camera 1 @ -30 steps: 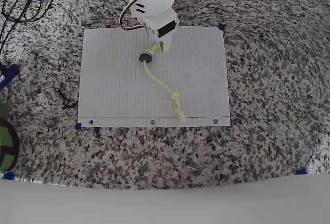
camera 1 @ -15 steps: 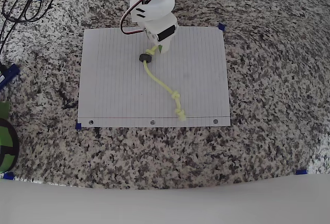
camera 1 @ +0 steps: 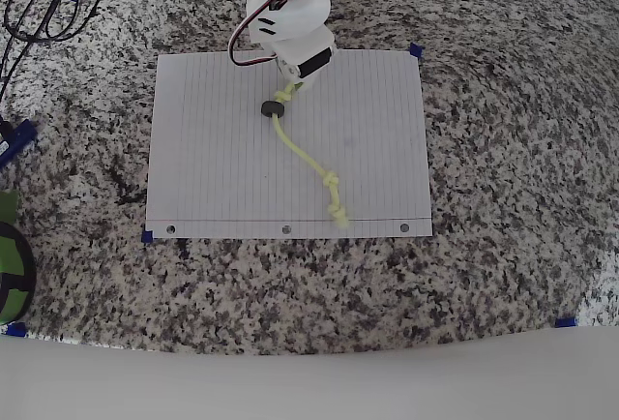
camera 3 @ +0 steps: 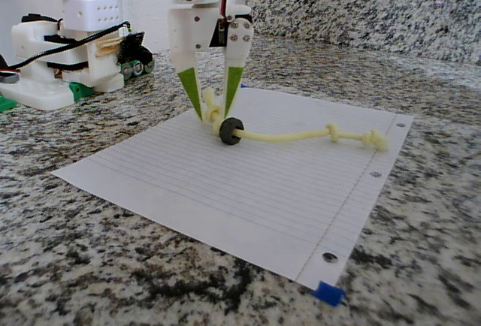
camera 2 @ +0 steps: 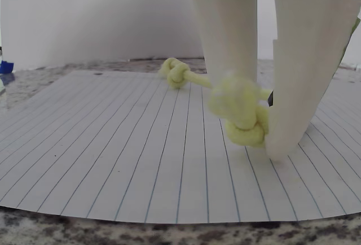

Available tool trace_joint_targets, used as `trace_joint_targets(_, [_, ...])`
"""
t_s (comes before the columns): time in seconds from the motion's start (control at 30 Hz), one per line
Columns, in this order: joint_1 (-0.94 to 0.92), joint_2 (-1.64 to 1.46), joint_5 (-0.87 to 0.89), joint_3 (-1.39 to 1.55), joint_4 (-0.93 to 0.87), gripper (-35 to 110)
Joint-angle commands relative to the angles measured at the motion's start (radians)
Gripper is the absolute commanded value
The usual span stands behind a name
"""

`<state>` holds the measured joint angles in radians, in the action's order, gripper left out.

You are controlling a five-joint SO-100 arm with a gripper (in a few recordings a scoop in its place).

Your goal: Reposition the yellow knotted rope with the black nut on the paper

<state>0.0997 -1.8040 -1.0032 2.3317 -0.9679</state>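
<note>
My gripper is going to grab the yellow knotted rope next by its end knot [camera 1: 285,93] beside the black nut [camera 1: 274,107], so it can reposition the rope on the paper.
The white lined paper [camera 1: 213,149] lies on the granite counter. On it the yellow knotted rope [camera 1: 308,156] runs from the gripper down to the punched-hole edge, with the black nut [camera 1: 274,107] threaded near its upper end. My gripper [camera 1: 293,86] stands over that end, open, its green-tipped fingers [camera 3: 194,93] on either side of the end knot [camera 3: 210,107]. In the wrist view the knot [camera 2: 242,115] rests against the right finger [camera 2: 304,58], and the far knot [camera 2: 176,71] lies further down the paper [camera 2: 113,143]. The nut [camera 3: 231,132] stands on edge just in front of the gripper [camera 3: 213,114].
The arm's white base [camera 3: 68,48] stands behind the paper. Black cables [camera 1: 39,4] and a green object [camera 1: 10,265] lie at the left edge. Blue tape [camera 1: 415,50] marks the paper's corners. A granite backsplash [camera 3: 361,10] rises behind.
The gripper has drawn back a little toward the paper's top edge. Rope and nut have stayed where they were.
</note>
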Motion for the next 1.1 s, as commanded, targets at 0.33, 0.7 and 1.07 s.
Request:
trace_joint_targets(0.33, [-0.025, -0.187, -0.075, -0.006, -0.034, 5])
trace_joint_targets(0.7, [0.012, -0.557, -0.16, -0.018, -0.094, 5])
trace_joint_targets(1.07, [0.064, -0.808, -0.253, -0.04, -0.109, 5])
